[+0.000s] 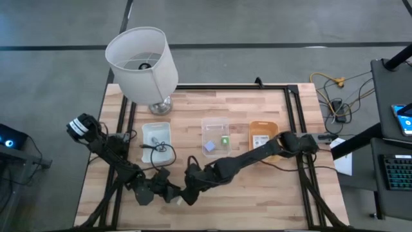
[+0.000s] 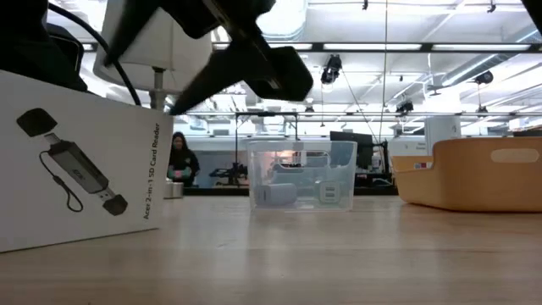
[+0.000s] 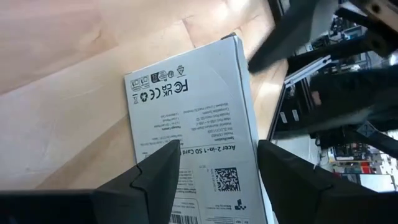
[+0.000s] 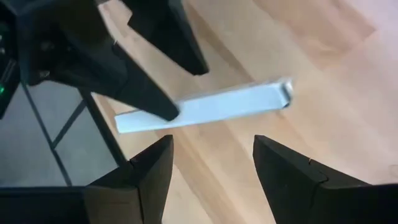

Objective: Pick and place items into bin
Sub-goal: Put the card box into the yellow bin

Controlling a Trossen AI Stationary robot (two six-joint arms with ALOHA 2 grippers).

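My right gripper grabs the packet by its loose end next, to place the white packet into the orange bin.
A flat white packet printed "Acer 2-in-1 SD Card Reader" stands just beyond the open fingers of my left gripper. It stands upright close to the camera in the low view. In the high view both grippers hide it at the table's near edge. My left gripper is open and not shut on it. My right gripper is open and points at the packet's thin side from close by, without touching. A black cable lies across the white tray. A green piece and a blue-grey piece lie in the clear bin. My left gripper is open in front of the packet's printed face, not holding it. The printed back face shows between the fingers. In the right wrist view one fingertip lies on the thin side. The packet stands upright; whether its lower edge touches the table, I cannot tell.
The big white lampshade stands at the far left of the table. An orange bin with a white label inside sits right of the clear bin. A dark frame rail runs along the far edge. Bare wood lies near right.
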